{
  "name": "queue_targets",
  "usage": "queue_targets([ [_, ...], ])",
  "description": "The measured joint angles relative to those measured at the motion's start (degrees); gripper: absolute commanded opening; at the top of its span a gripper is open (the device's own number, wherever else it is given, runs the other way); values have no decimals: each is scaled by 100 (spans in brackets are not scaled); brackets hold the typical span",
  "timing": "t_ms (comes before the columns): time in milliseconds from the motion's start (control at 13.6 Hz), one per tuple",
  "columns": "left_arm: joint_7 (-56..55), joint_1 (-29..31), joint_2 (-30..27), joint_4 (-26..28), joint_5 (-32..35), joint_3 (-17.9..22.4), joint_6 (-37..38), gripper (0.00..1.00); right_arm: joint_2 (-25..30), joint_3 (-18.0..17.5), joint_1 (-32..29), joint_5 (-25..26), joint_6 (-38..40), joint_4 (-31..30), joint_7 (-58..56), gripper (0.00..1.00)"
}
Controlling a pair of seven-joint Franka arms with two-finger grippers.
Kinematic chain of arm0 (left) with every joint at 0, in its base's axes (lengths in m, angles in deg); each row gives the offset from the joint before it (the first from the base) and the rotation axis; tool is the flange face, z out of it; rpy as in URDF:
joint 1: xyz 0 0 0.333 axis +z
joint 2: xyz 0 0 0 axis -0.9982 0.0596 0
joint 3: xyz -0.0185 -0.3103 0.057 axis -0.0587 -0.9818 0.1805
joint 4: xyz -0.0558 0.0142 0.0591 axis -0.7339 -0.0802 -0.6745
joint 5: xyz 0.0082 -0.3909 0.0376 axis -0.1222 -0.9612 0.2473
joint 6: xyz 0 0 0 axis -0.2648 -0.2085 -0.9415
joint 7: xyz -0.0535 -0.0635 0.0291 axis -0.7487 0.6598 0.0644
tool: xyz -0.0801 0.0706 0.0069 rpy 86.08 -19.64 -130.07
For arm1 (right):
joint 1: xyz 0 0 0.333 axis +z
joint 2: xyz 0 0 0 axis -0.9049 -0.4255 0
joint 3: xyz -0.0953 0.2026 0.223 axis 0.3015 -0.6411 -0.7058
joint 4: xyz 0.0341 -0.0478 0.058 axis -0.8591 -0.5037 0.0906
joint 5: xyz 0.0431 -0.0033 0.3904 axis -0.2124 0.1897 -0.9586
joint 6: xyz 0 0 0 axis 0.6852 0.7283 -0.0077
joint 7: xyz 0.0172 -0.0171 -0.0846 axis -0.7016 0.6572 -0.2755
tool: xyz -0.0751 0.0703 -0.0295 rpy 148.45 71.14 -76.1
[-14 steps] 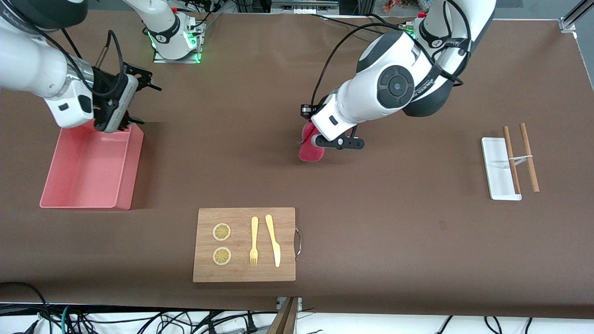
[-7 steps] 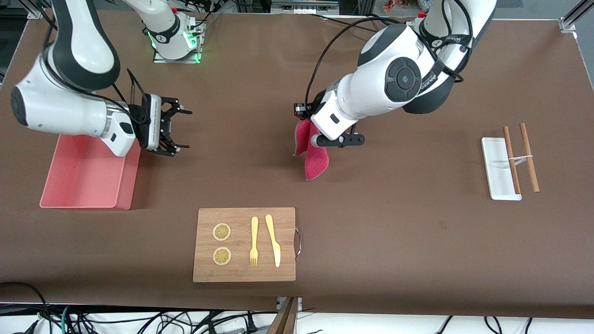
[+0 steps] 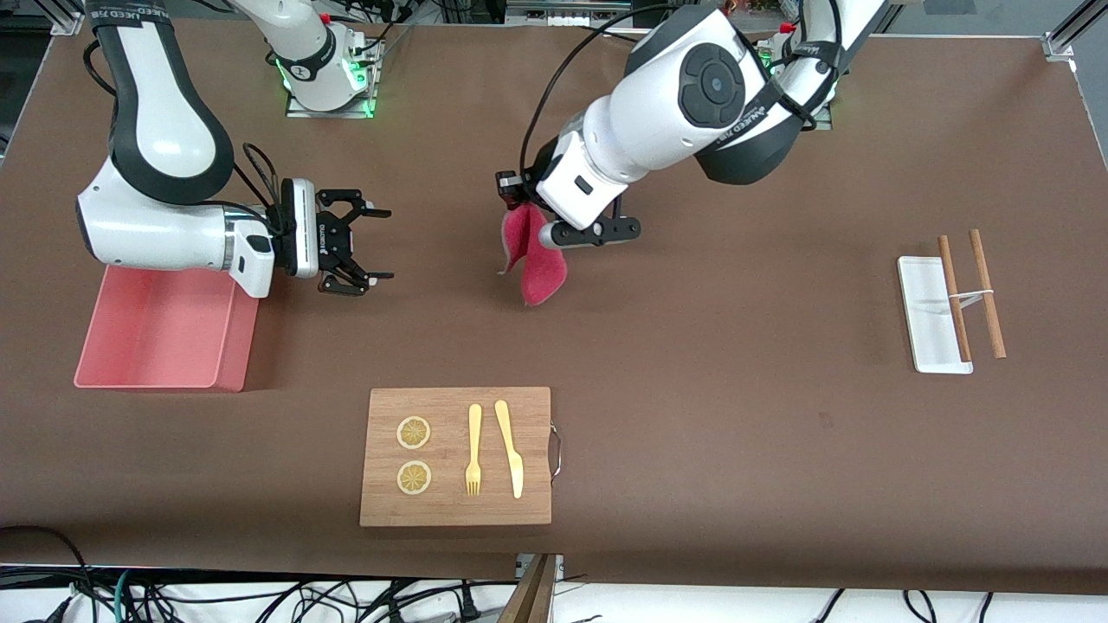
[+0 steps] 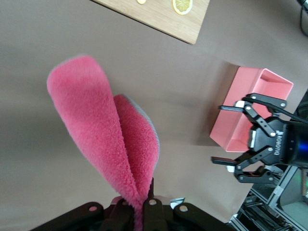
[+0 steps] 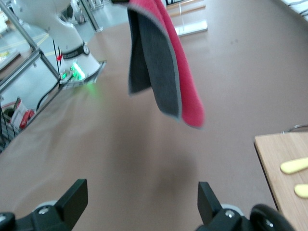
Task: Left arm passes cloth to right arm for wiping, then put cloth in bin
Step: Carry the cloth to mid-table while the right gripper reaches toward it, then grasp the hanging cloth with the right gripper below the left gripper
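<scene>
The robot's right gripper will next grab the magenta cloth by its hanging corner (image 3: 540, 294) (image 5: 192, 119), so that it can wipe and then reach the pink bin.
The magenta cloth (image 3: 535, 264) hangs folded above the middle of the table, its top edge pinched in my left gripper (image 3: 522, 210), which is shut on it. In the left wrist view the cloth (image 4: 96, 130) rises out of the closed jaws of the left gripper (image 4: 142, 208). My right gripper (image 3: 378, 243) is open and empty, level with the table and pointing at the cloth, a gap away from it. In the right wrist view the cloth (image 5: 163, 62) shows its grey reverse beyond the spread right gripper (image 5: 143, 202). The pink bin (image 3: 235, 346) stands under the right arm's wrist.
A wooden cutting board (image 3: 456, 510) with two lemon slices, a fork and a knife lies nearer the front camera. A white rack (image 3: 919, 294) with two wooden bars (image 3: 987, 294) sits toward the left arm's end.
The left arm lifted the cloth off the table and carried it toward the right arm's end. The right gripper swung from over the bin toward the cloth, still open.
</scene>
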Motion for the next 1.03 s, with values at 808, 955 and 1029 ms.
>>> queue_targets([
  [808, -589, -561, 431, -493, -17, -1, -724, 0, -427, -249, 627, -1946, -557, -146, -772, 100],
  [955, -635, -577, 430, -538, -17, -1, -731, 0, -468, -251, 764, -2112, -783, -146, -772, 95],
  [1029, -662, -578, 430, -559, -17, -1, -731, 0, -483, -252, 819, -2133, -856, -146, -782, 77],
])
